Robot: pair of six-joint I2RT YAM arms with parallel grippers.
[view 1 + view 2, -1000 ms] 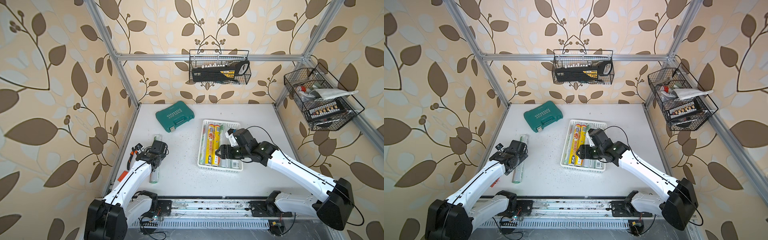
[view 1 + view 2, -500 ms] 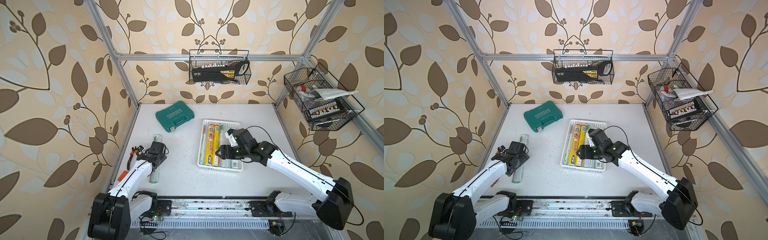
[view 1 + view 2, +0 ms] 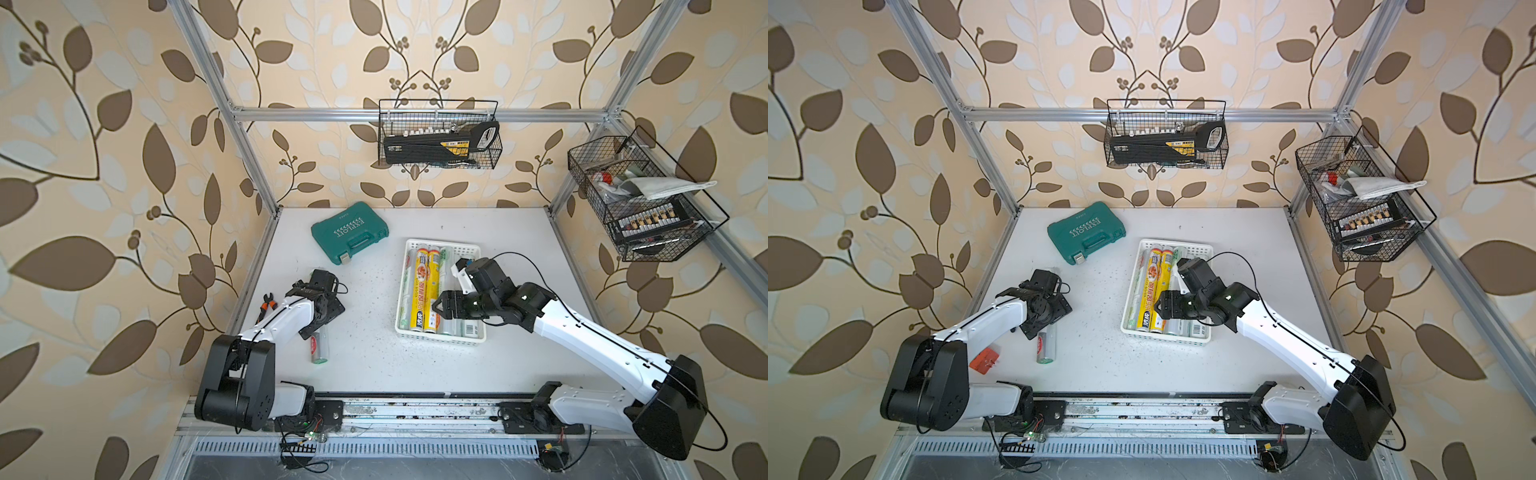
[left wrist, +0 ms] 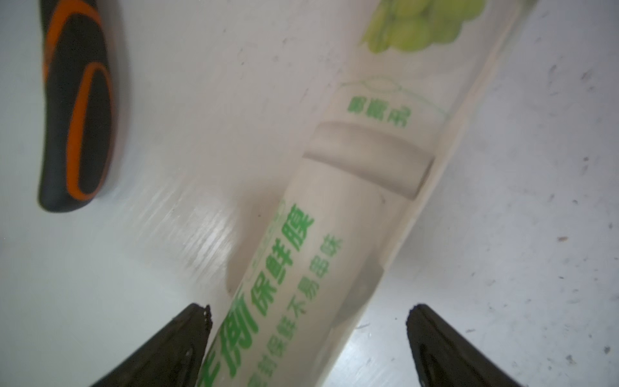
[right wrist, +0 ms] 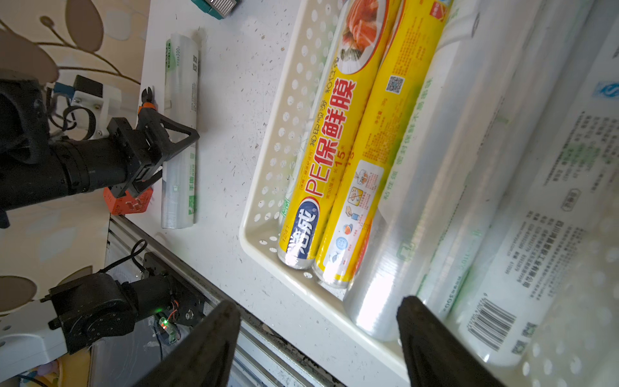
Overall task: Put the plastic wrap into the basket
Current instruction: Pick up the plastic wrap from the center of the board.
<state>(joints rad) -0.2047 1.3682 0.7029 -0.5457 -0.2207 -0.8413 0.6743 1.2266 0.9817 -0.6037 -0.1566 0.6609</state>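
Observation:
Next, the left gripper grabs the middle of the loose roll, to lay the roll lengthwise into the basket.
The white basket (image 3: 439, 337) (image 3: 1163, 337) holds several rolls of plastic wrap, two of them yellow (image 3: 424, 291) (image 5: 338, 134) and the others silvery-white (image 5: 469, 174). One silvery-white roll with green print (image 3: 319, 350) (image 3: 1046, 347) (image 4: 335, 201) lies loose on the table at the left. My left gripper (image 3: 321, 326) (image 4: 308, 311) points down over it, open. The roll runs between the fingers, close to one and clear of the other. My right gripper (image 3: 436, 309) (image 5: 318, 308) hangs open over the basket's near end, holding nothing.
A teal tool case (image 3: 350, 232) lies at the back left. Orange-handled pliers (image 3: 266, 305) (image 4: 77, 110) lie by the left wall, beside the loose roll. An orange block (image 3: 984, 360) sits near the left front edge. Black wire baskets (image 3: 438, 139) (image 3: 640, 199) hang on the walls.
The left arm has folded, bringing its gripper down closer over the loose roll. The right arm and the basket have not moved.

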